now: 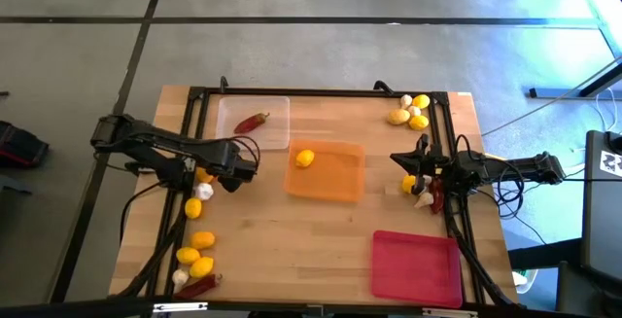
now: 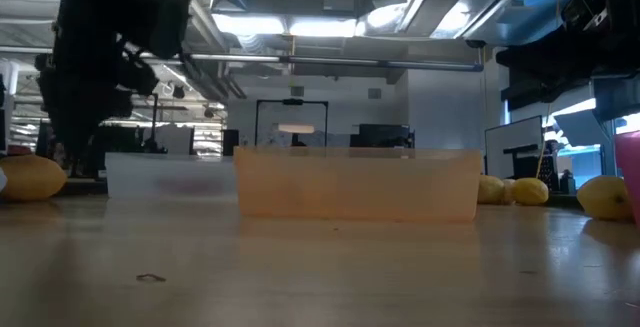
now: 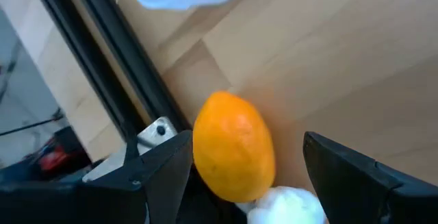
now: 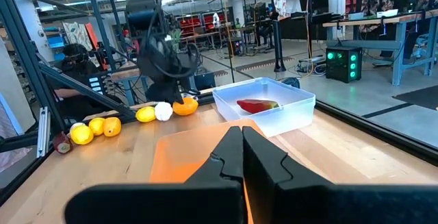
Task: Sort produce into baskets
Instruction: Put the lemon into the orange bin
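My left gripper's fingers stop above the orange-yellow lemon beside the garlic bulb [image 3: 287,207], so my left gripper lowers first and only then closes on the lemon.
My left gripper [image 3: 246,140] stands open, pointing steeply down over the table's left edge [image 1: 216,170]. Its two fingers stand on either side of an orange-yellow lemon [image 3: 234,147], which lies on the wood beside a garlic bulb [image 3: 287,207]. The clear basket [image 1: 277,135] at the far left holds a dark red chili [image 1: 253,122]. The orange basket [image 1: 335,184] in the middle holds one lemon [image 1: 305,159]. The red-pink basket [image 1: 416,267] is at the near right. My right gripper [image 4: 241,142] waits shut and level at the right edge [image 1: 406,159].
More lemons [image 1: 197,253], garlic and a chili [image 1: 199,286] lie along the near left edge. Another cluster [image 1: 410,112] sits at the far right corner, and a lemon, garlic and chili [image 1: 425,194] lie under the right arm. A black frame rail [image 3: 116,80] runs close beside the lemon.
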### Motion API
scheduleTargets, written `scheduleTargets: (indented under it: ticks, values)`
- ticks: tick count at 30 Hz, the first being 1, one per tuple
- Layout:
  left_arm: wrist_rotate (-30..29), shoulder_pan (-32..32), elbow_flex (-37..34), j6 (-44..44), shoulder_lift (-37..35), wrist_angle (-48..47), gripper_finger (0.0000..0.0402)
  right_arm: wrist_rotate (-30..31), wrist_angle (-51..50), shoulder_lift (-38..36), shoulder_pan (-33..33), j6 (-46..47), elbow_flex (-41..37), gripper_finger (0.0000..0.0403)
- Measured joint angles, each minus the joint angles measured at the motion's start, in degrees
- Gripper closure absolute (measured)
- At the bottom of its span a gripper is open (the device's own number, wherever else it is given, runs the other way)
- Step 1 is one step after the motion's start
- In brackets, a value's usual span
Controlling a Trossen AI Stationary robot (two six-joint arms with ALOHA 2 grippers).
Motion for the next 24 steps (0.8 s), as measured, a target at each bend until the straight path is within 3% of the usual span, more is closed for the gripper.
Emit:
scheduleTargets:
  ticks: [11,24]
  values:
    - [0.5,2.0,-0.4,2.3,6.3,0.4,0.013,0.0,0.0,0.0,0.0,0.0,0.0,0.0398]
    - [4.6,6.9,-0.5,13.2,15.5,0.5,0.013,0.0,0.0,0.0,0.0,0.0,0.0,0.0398]
